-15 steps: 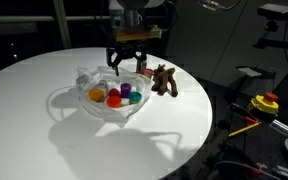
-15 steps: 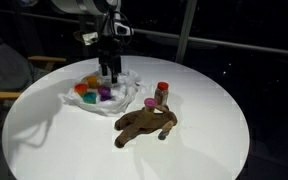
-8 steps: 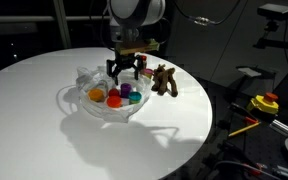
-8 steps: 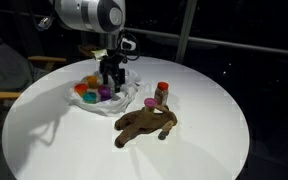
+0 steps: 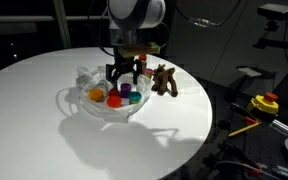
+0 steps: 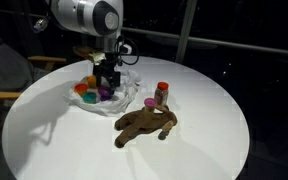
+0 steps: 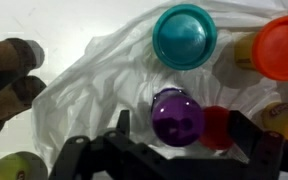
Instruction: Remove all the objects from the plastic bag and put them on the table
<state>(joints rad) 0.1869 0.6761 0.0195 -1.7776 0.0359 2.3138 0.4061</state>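
Note:
I should close my gripper on the purple pot [image 5: 126,88] [image 7: 177,118] now, because the pot's top comes up between both fingers. The red pot is lower beside it.
The clear plastic bag [image 5: 84,100] lies open on the round white table [image 5: 44,130], with several small coloured pots in it. It also shows in the other exterior view [image 6: 124,95]. In the wrist view the bag [image 7: 94,75] holds a purple pot [image 7: 177,118], a red one [image 7: 217,128], a teal one [image 7: 184,35] and an orange one [image 7: 284,47]. My gripper [image 7: 184,135] is open and low in the bag, its fingers either side of the purple and red pots. It shows in both exterior views [image 5: 124,76] [image 6: 107,82].
A brown toy animal [image 5: 164,80] [image 6: 144,124] lies on the table beside the bag, with a small red-lidded jar [image 6: 162,93] next to it. The toy's legs [image 7: 9,75] show at the left of the wrist view. Beyond the table edge are dark equipment and a yellow object [image 5: 264,103].
My gripper has come down from above the bag into its opening, over the pots. The bag and toy have not moved.

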